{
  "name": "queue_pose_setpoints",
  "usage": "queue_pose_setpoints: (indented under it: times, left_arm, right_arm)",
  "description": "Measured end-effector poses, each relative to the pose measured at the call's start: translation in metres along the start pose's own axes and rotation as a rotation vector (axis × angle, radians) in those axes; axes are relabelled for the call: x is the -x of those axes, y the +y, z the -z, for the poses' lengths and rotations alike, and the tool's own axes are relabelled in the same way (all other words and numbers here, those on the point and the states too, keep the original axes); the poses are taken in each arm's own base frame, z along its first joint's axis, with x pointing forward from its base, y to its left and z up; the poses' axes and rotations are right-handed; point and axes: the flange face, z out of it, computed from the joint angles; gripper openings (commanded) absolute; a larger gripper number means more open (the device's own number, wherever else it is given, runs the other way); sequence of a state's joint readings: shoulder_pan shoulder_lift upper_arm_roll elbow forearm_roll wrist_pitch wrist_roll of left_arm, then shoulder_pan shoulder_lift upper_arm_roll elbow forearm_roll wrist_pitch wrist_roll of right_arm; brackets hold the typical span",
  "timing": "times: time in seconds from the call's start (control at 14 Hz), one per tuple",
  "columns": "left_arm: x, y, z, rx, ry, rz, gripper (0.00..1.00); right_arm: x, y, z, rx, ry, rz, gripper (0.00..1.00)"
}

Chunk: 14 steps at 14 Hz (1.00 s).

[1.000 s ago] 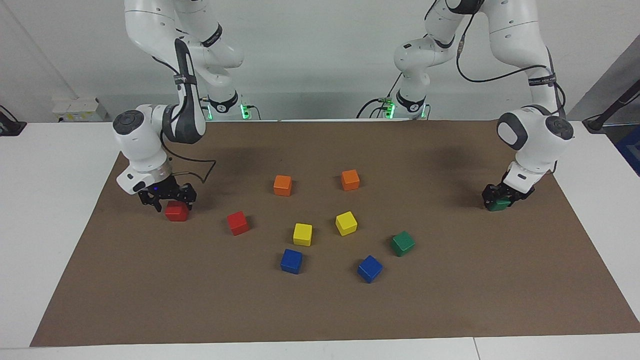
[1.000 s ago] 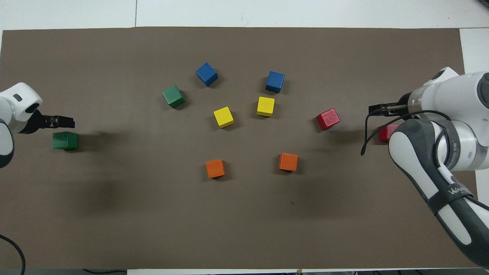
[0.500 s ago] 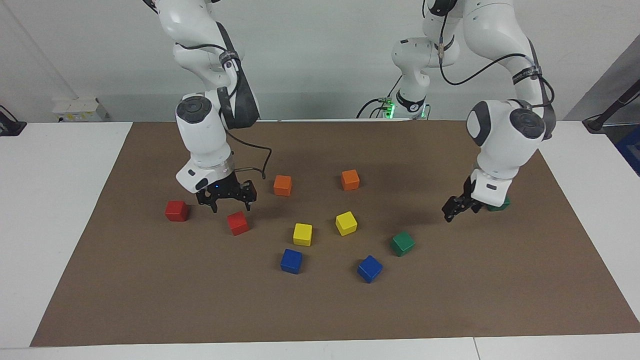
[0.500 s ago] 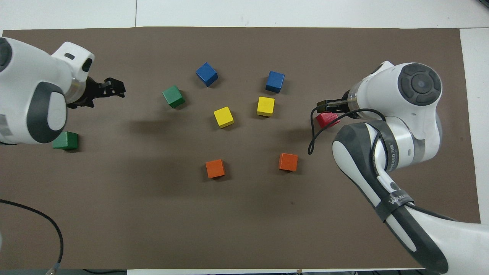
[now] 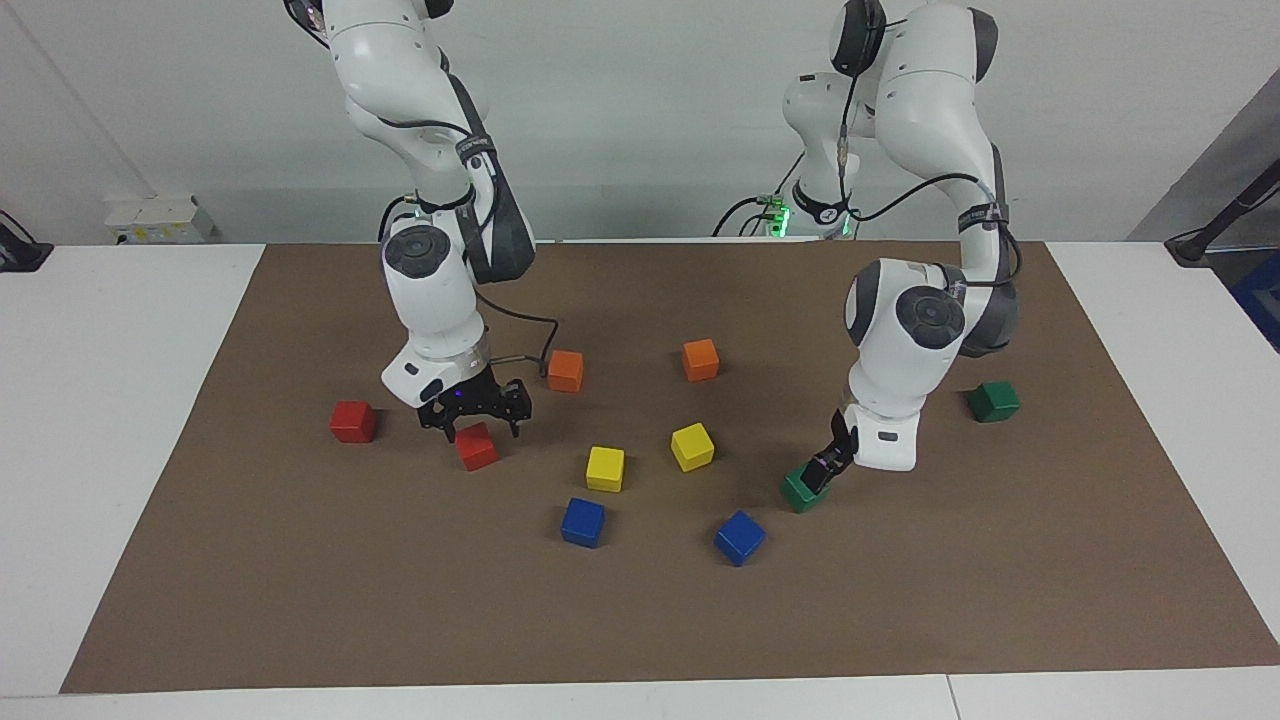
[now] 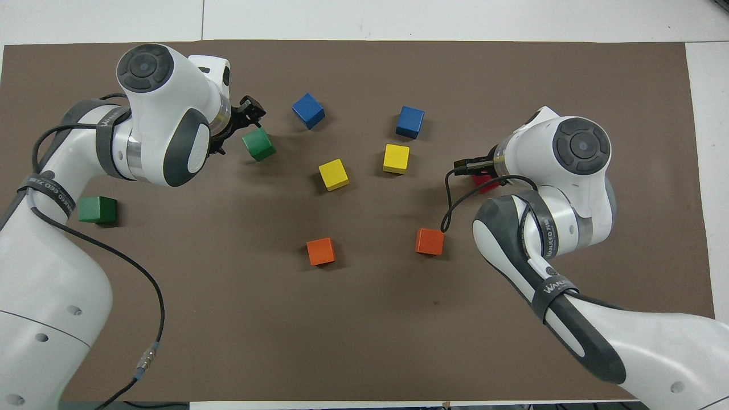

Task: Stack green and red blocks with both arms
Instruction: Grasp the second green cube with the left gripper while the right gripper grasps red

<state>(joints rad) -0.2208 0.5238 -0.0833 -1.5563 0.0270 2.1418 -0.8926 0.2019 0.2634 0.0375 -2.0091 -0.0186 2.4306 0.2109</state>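
My left gripper should lower about 6 cm toward the inner green block before closing on it, since its fingers stop short of the block's sides and closing now would miss.
Two red blocks lie toward the right arm's end of the table: an outer red block (image 5: 353, 421) and an inner red block (image 5: 477, 447) (image 6: 483, 181). My right gripper (image 5: 482, 425) (image 6: 475, 173) hangs open just above the inner one, its fingers spread to either side. In the overhead view the right arm hides the outer red block. Two green blocks lie toward the left arm's end: an outer green block (image 5: 993, 401) (image 6: 97, 209) and an inner green block (image 5: 801, 491) (image 6: 258, 143). My left gripper (image 5: 822, 472) (image 6: 242, 128) is open above the inner green block.
On the brown mat (image 5: 640, 620) between the two grippers lie two orange cubes (image 5: 565, 370) (image 5: 700, 359), two yellow cubes (image 5: 605, 468) (image 5: 692, 446) and two blue cubes (image 5: 583, 522) (image 5: 739, 537). White tabletop (image 5: 120, 400) borders the mat.
Both grippers left the outer blocks and swung toward the middle. The right one now hangs over the inner red block, and the left one hangs over the inner green block. No block moved.
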Motion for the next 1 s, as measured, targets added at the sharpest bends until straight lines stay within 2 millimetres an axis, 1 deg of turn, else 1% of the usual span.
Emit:
queue_pose_setpoints:
  times: [0.14, 0.43, 0.5, 0.64, 0.71, 0.79, 0.86, 0.93, 1.0]
  left_arm:
    - [0.0, 0.005, -0.005, 0.019, 0.013, 0.056, 1.0]
    - [0.001, 0.012, -0.01, 0.047, 0.039, 0.094, 1.0]
    - [0.001, 0.012, -0.016, 0.044, 0.048, 0.089, 1.0]
    - [0.004, 0.015, -0.035, 0.024, 0.058, 0.07, 1.0]
    - [0.006, 0.016, -0.043, 0.013, 0.065, 0.058, 0.97]
    - [0.007, 0.016, -0.048, 0.002, 0.069, 0.05, 0.89]
    - [0.008, 0.016, -0.052, -0.005, 0.069, 0.045, 0.7]
    - [0.009, 0.015, -0.054, -0.009, 0.068, 0.042, 0.49]
    - [0.011, 0.016, -0.055, -0.013, 0.066, 0.038, 0.28]
  right_arm:
    - [0.007, 0.007, -0.01, 0.002, 0.001, -0.008, 1.0]
    - [0.011, 0.009, -0.017, 0.002, 0.004, -0.011, 0.98]
    - [0.013, 0.01, -0.02, 0.0, 0.01, -0.01, 0.96]
    - [0.019, 0.011, -0.03, 0.0, 0.011, -0.01, 0.94]
    - [0.021, 0.011, -0.034, 0.001, 0.003, -0.009, 0.79]
    - [0.023, 0.012, -0.036, 0.002, -0.003, -0.009, 0.47]
    - [0.024, 0.012, -0.038, 0.003, -0.007, -0.009, 0.19]
    - [0.024, 0.012, -0.039, 0.004, -0.009, -0.009, 0.02]
    - [0.025, 0.012, -0.04, 0.004, -0.01, -0.009, 0.0]
